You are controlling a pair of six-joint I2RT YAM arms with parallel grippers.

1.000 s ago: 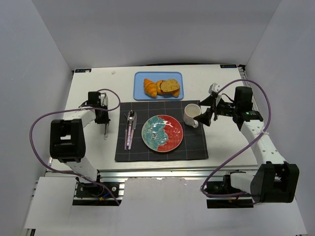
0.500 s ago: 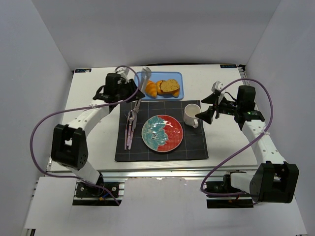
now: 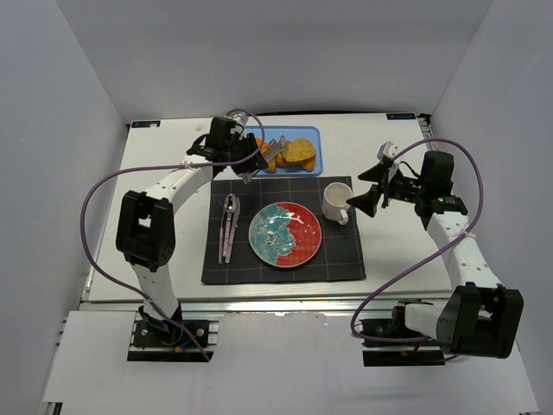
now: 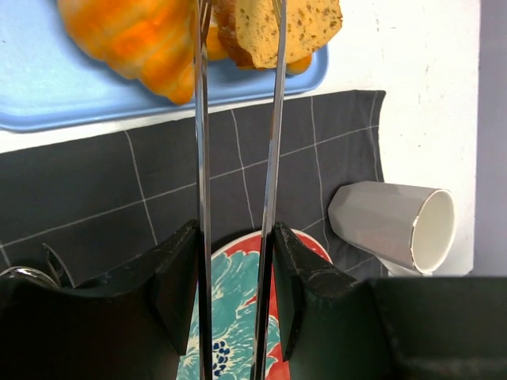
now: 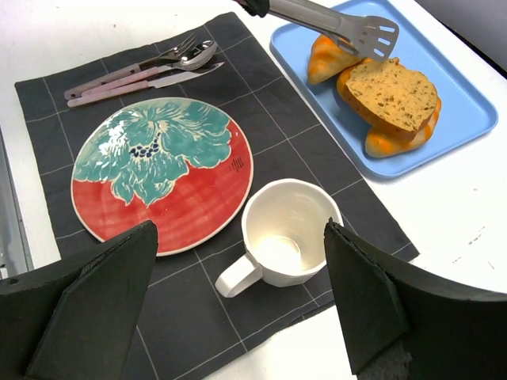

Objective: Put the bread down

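Note:
My left gripper would leave the bread (image 3: 300, 151) (image 4: 295, 28) in the blue tray if I lifted it now, because the arms of the empty tongs are wide apart.
The bread (image 3: 300, 151) is a golden-brown slice leaning on a pastry in the blue tray (image 3: 311, 134). It also shows in the left wrist view (image 4: 305, 24) and the right wrist view (image 5: 392, 93). My left gripper (image 3: 251, 160) (image 4: 235, 261) is shut on metal tongs (image 3: 270, 153) (image 4: 273, 119). The tongs' open tips (image 5: 341, 24) hang over the tray at the bread's left edge, beside a croissant (image 4: 135, 36). I cannot tell if they touch the bread. My right gripper (image 3: 359, 190) (image 5: 242, 277) is open and empty above the white mug (image 5: 289, 233).
A red and teal plate (image 3: 285, 233) lies on the dark placemat (image 3: 337, 259). The cutlery (image 3: 227, 225) lies left of the plate and the mug (image 3: 335, 201) stands right of it. The tray sits behind the mat.
My left arm has swung from the table's left side up and right with the tongs, bringing their tips over the tray. My right gripper has drawn back slightly right.

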